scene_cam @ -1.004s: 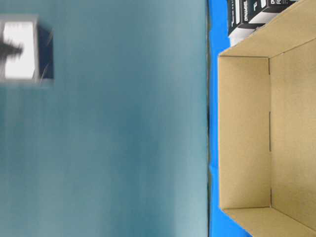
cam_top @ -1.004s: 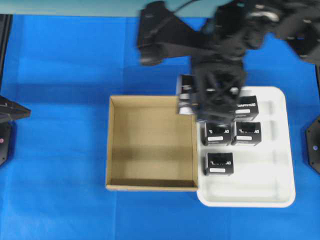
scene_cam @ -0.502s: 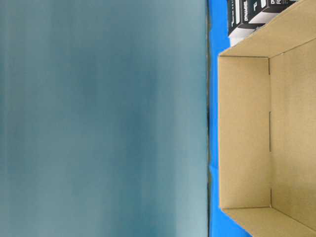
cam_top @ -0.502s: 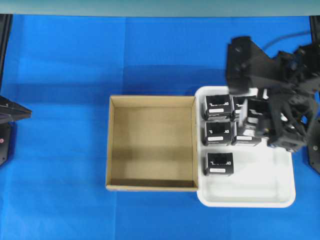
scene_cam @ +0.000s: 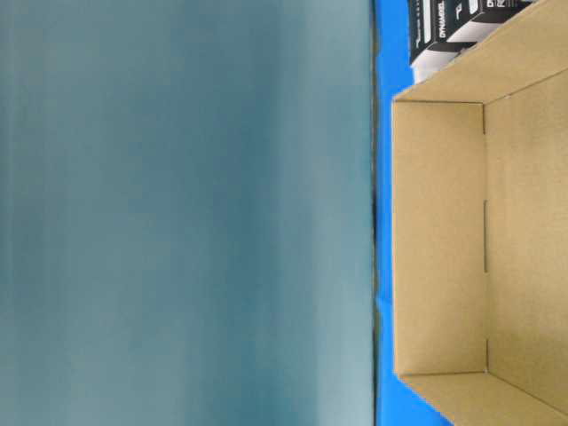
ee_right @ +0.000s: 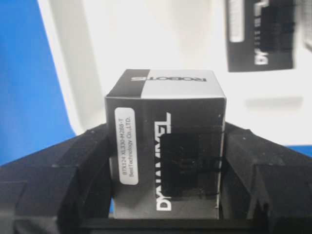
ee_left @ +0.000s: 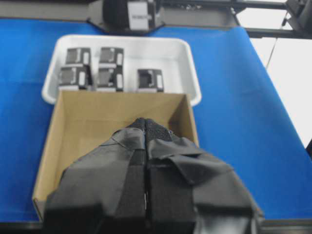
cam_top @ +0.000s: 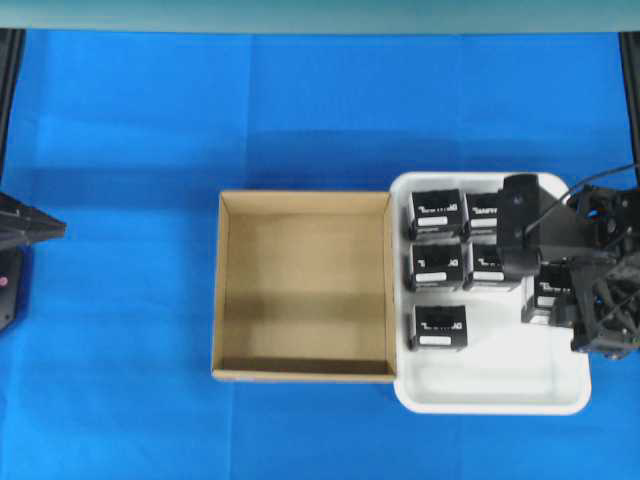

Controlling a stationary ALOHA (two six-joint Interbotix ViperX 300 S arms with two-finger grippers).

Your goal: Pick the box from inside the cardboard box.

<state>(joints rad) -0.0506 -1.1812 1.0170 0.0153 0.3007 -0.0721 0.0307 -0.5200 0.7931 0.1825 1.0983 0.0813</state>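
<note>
My right gripper lowers the box next before letting go of it, since the small black box (ee_right: 165, 146) hangs high above the white tray (ee_right: 195, 46) in the right wrist view.
The cardboard box (cam_top: 300, 290) lies open at the middle of the blue table, and its floor shows nothing on it. My right gripper (cam_top: 550, 300) hangs over the right side of the white tray (cam_top: 500, 385), shut on a small black box (cam_top: 540, 296). In the right wrist view that box (ee_right: 165, 141) sits upright between the two fingers (ee_right: 87, 165), lettering towards the camera, with white tray under it. My left gripper (ee_left: 146, 126) is shut and empty, pointing over the cardboard box's near wall (ee_left: 48, 146). In the overhead view it (cam_top: 45, 228) stays at the left edge.
Several more black boxes (cam_top: 436, 214) stand in the left half of the tray, close to the cardboard box's right wall. The table-level view shows the cardboard box (scene_cam: 444, 240) side on and black boxes (scene_cam: 444, 27) beyond it. Blue cloth (cam_top: 130, 130) covers the table.
My right arm has swung from the cardboard box's back right corner over to the tray's right side, carrying the black box. The left arm has not moved.
</note>
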